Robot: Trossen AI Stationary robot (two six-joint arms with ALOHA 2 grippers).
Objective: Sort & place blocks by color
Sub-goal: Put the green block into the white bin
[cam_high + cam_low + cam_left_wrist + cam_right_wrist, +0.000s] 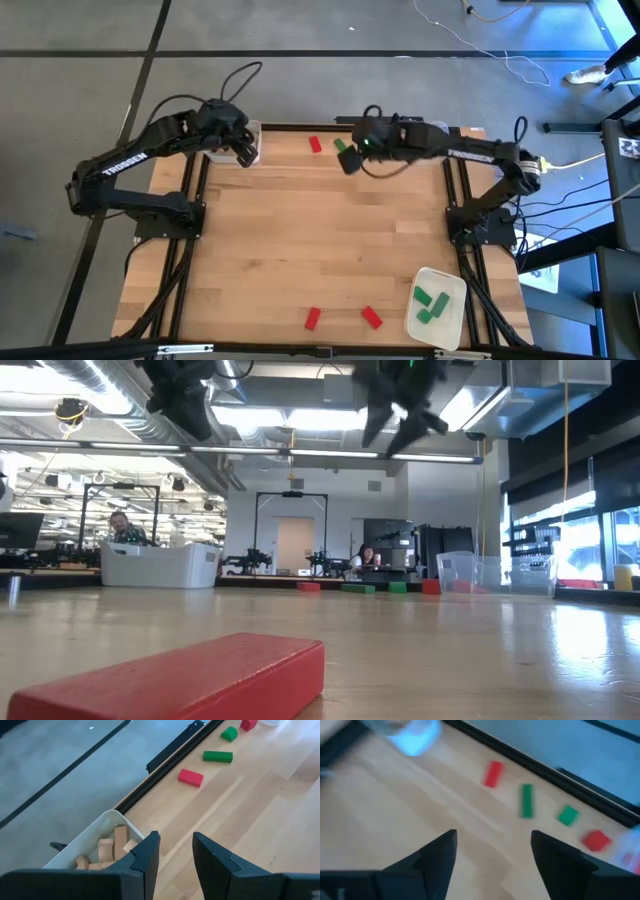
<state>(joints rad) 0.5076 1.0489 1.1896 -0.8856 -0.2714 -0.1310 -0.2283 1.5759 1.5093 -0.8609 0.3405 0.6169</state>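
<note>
The right gripper takes hold of the long green block by one short end next, to sort green into the white tray.
Along the table's far edge lie a red block (315,144) and a green block (340,146). The right wrist view shows the row: red block (493,774), green block (526,800), a second green block (567,815) and another red block (595,840). My right gripper (350,160) hovers open above the table just near of this row, holding nothing. My left gripper (245,150) is open at the far left corner, beside a white bin (95,837) with tan blocks (112,845) lying in it. Two more red blocks (312,318) (372,317) lie near the near edge.
A white tray (450,285) with green blocks (430,305) in it sits at the near right corner. A clear bin (415,735) stands at the far edge. The black table frame (455,190) runs along both sides. Bare wood (320,240) spans the table's middle.
</note>
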